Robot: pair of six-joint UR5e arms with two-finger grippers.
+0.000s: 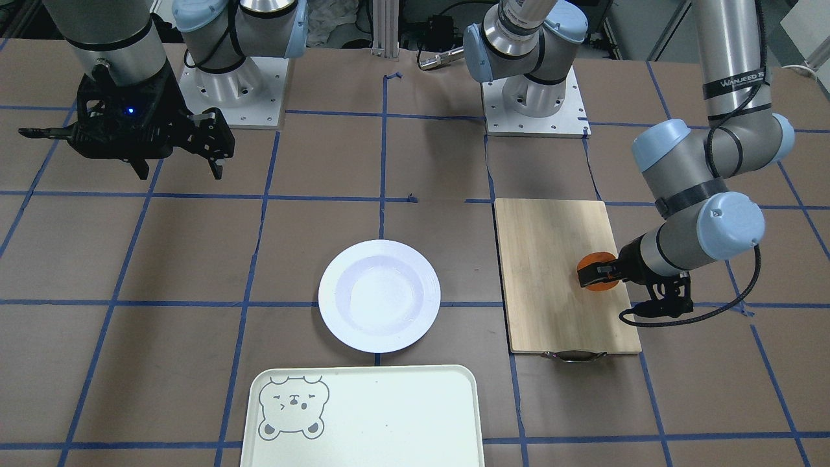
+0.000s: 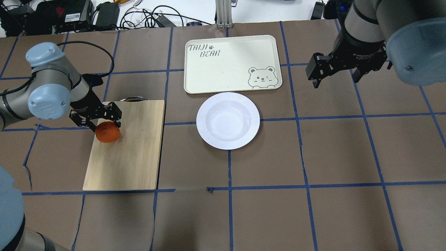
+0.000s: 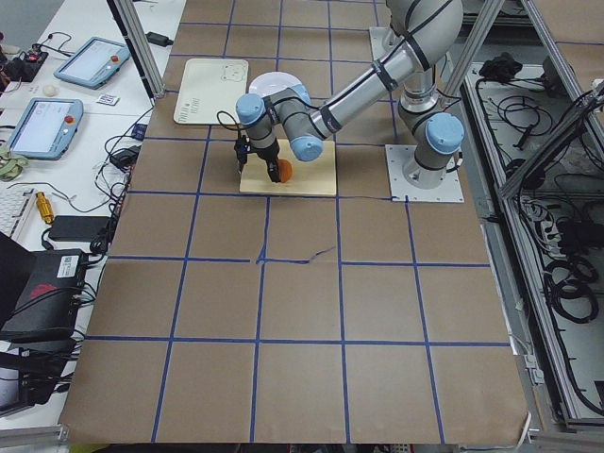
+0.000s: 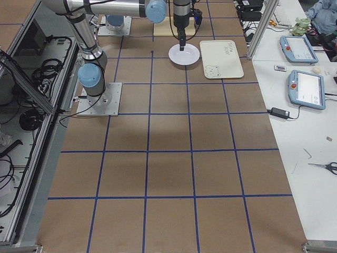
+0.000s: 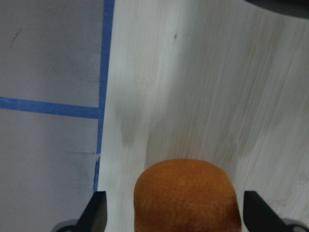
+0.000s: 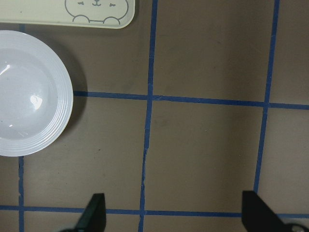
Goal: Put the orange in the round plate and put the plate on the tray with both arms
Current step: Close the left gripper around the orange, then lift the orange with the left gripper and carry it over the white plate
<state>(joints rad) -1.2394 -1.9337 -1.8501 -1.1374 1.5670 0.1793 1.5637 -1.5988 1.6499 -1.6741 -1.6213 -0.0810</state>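
Next, my left gripper grabs the orange by its round middle point(image 1: 597, 270), to set the orange in the round plate point(image 1: 379, 296).
The orange point(image 2: 108, 132) rests on the wooden cutting board point(image 2: 129, 150). My left gripper point(image 2: 106, 126) is down around it and open. In the left wrist view the orange point(image 5: 186, 193) sits between the two fingertips point(image 5: 96, 215) with a gap on each side. The white round plate point(image 2: 228, 120) stands empty at mid-table, just in front of the pale bear tray point(image 2: 230, 62). High above the table, to the right of the tray, my right gripper point(image 2: 336, 81) hangs open and holds nothing. Its wrist view shows the plate point(image 6: 29, 92) and a tray corner point(image 6: 38, 12).
The cutting board point(image 1: 557, 285) has a metal handle point(image 1: 574, 355) at its far end. Brown paper with blue tape lines covers the table point(image 2: 313, 157). Cables and electronics lie beyond the table's far edge.
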